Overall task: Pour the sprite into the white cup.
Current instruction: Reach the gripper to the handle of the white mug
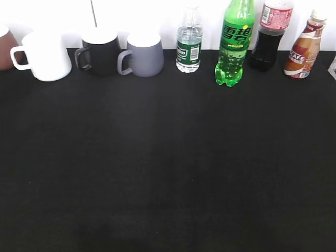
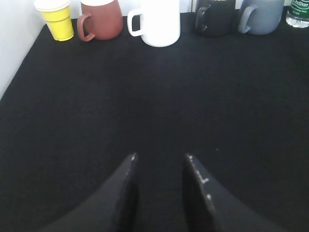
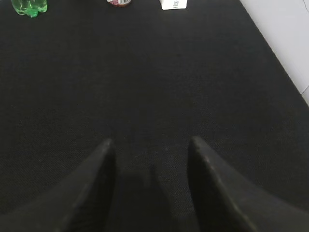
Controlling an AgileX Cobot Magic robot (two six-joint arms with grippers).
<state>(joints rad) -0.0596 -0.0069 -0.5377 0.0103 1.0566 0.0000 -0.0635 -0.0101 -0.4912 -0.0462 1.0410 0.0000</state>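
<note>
The white cup's broad round body is too wide for the left gripper's fingers, so the left gripper should take the cup by its slim handle next.
The sprite, a tall bright-green bottle with a capped top, stands upright at the back of the black table, right of centre. Its base shows at the top left of the right wrist view. The white cup stands upright at the back left, handle to the left; it also shows in the left wrist view. My left gripper is open and empty over bare table, well short of the cups. My right gripper is open and empty over bare table. Neither gripper shows in the exterior view.
A black mug and a grey mug stand right of the white cup. A small water bottle, a dark cola bottle and a coffee bottle line the back. A brown mug and yellow cup stand far left.
</note>
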